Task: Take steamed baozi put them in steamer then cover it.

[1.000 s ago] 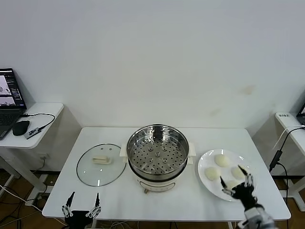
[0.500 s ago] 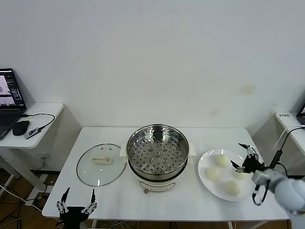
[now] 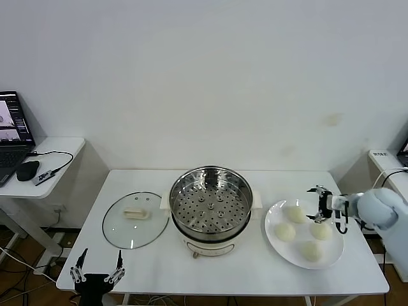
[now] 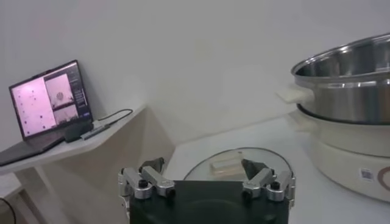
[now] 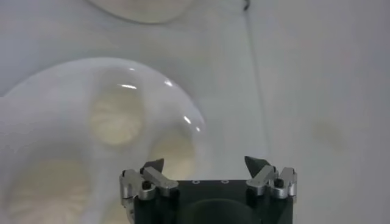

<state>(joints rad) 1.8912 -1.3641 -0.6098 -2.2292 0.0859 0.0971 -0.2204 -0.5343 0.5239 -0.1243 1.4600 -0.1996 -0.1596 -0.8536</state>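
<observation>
The right gripper grabs the baozi by its opposite sides next, since the baozi's top is a smooth sloping dome (image 3: pixel 296 213).
Several off-white steamed baozi (image 3: pixel 285 233) lie on a white plate (image 3: pixel 274 217) at the table's right. In the right wrist view they show as pale domes (image 5: pixel 116 119) on the plate (image 5: pixel 49 91). My right gripper (image 3: pixel 317 205) (image 5: pixel 204 164) hovers open over the plate's far right part, close to the baozi, holding nothing. The steel steamer (image 3: pixel 210 207) (image 4: pixel 347 79) stands uncovered at the table's middle, its perforated tray bare. The glass cover (image 3: pixel 135 220) (image 4: pixel 234 164) lies flat to its left. My left gripper (image 3: pixel 101 255) (image 4: pixel 204 165) is open at the front left edge.
A side table (image 3: pixel 60 150) on the left carries a laptop (image 3: pixel 13 127) (image 4: pixel 52 100), a mouse (image 3: pixel 27 170) and a cable. Another small table (image 3: pixel 386 159) stands at the right. The white wall is behind. Bare tabletop lies in front of the steamer.
My right gripper has swung from the plate's front edge back to its far right side. The left gripper has risen a little higher at the front edge.
</observation>
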